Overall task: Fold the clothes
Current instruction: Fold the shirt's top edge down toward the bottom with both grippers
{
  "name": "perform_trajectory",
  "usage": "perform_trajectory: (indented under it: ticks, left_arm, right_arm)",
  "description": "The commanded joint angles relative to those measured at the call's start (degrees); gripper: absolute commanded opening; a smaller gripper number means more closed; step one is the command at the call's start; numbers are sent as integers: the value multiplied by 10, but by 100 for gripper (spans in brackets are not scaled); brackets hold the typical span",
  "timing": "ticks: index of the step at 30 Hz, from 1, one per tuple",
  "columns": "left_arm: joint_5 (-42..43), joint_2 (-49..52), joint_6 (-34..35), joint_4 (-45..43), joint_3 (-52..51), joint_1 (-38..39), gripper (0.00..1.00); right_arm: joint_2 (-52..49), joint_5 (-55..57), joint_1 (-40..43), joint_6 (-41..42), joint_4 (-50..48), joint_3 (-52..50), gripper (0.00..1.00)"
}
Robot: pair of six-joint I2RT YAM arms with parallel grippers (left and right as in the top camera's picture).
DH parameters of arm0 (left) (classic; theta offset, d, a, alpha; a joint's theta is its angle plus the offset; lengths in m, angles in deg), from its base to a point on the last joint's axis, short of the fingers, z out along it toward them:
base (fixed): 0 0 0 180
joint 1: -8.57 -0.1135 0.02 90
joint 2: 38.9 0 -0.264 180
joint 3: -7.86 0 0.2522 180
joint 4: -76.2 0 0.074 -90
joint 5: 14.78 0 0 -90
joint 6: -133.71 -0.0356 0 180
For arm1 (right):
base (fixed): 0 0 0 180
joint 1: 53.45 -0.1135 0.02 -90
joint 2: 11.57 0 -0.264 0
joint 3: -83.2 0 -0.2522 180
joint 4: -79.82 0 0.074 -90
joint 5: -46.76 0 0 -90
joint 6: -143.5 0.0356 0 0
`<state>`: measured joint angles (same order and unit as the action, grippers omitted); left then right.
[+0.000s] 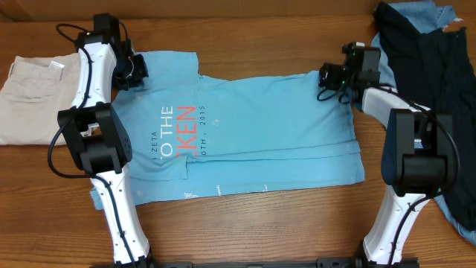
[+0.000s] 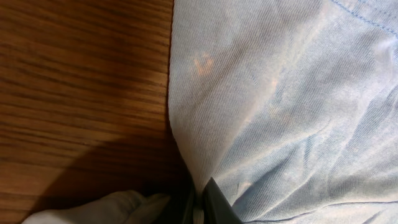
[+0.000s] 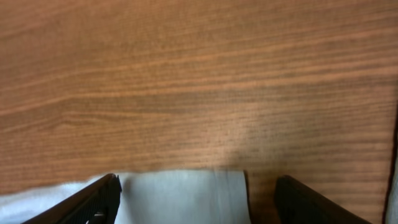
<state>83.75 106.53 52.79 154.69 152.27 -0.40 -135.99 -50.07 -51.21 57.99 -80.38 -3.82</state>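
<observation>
The shirt's corner (image 3: 203, 198) lies low between my right gripper's open fingers, but the fingers are still slightly too high to catch it, so it is too early to close and my right gripper needs to lower a little first.
The clothes, a light blue T-shirt (image 1: 253, 126) with white and coral lettering, lie spread flat across the middle of the table. My left gripper (image 1: 139, 70) is at the shirt's far left corner. In the left wrist view it (image 2: 200, 204) is shut, with the edge of the blue fabric (image 2: 280, 106) pinched between its dark fingers. My right gripper (image 1: 324, 77) is at the shirt's far right corner. In the right wrist view it (image 3: 196, 200) stands open, low over the wood, with a corner of the shirt (image 3: 186, 196) lying loose between its fingers (image 3: 93, 200).
Beige trousers (image 1: 30, 97) lie at the left edge of the table. A heap of dark and denim-blue garments (image 1: 424, 52) fills the back right. More blue cloth (image 1: 457, 216) lies at the front right. Bare wood (image 1: 260, 223) runs along the front.
</observation>
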Motion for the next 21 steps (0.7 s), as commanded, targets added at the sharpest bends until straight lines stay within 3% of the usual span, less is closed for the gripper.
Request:
perform_trajectory:
  ticks: [1, 4, 13, 21]
  left_arm:
    - [-3, 7, 8, 0, 14, 4, 8]
    - [-3, 7, 8, 0, 14, 4, 8]
    - [-4, 7, 8, 12, 14, 4, 8]
    - [-4, 7, 8, 13, 14, 4, 8]
  right_arm:
    - [-7, -6, 2, -5, 41, 48, 82]
    - [-7, -5, 2, -5, 76, 59, 81]
    - [-7, -10, 0, -5, 107, 59, 59]
    - [-16, -8, 0, -5, 77, 59, 57]
